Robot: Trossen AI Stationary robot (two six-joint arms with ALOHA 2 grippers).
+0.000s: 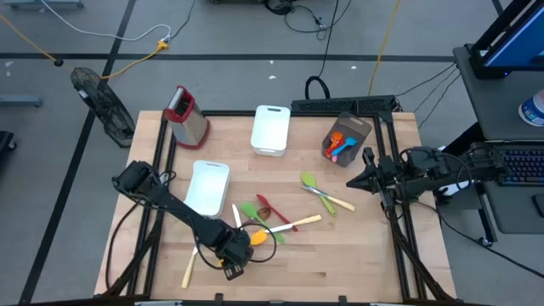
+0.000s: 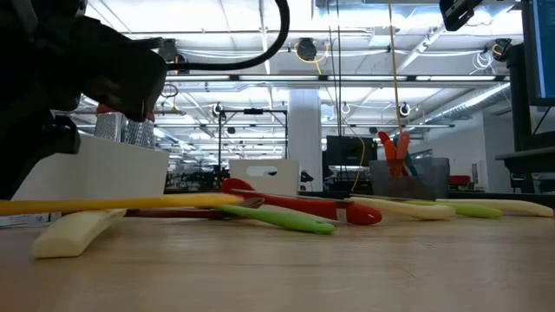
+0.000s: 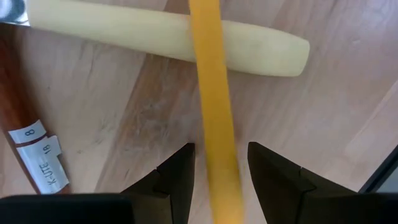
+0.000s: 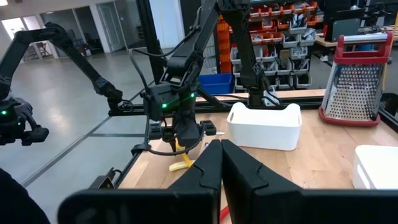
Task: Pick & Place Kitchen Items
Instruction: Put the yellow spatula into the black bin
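Observation:
My left gripper should close on the yellow handle (image 3: 216, 130) now, as my fingertips are beside the handle and above the wood in the left wrist view.
My left gripper (image 1: 234, 252) is open near the table's near edge, left of the middle. Its two fingers (image 3: 177, 174) stand on either side of a yellow utensil's handle (image 3: 216, 130), with narrow gaps showing. The yellow utensil (image 1: 255, 238) lies across a cream knife's handle (image 3: 174, 38). The knife also shows in the low view (image 2: 78, 230), under the yellow handle (image 2: 121, 204). Green, red and cream utensils (image 1: 276, 212) lie loose mid-table. My right gripper (image 4: 221, 163) is shut and empty at the table's right side (image 1: 353, 182).
A white bin (image 1: 208, 187) stands beside my left arm, and another (image 1: 270, 129) stands at the far middle. A grey bin (image 1: 348, 136) holds orange and blue utensils. The red-topped grater (image 1: 187, 115) stands far left. One green spoon lies right of centre.

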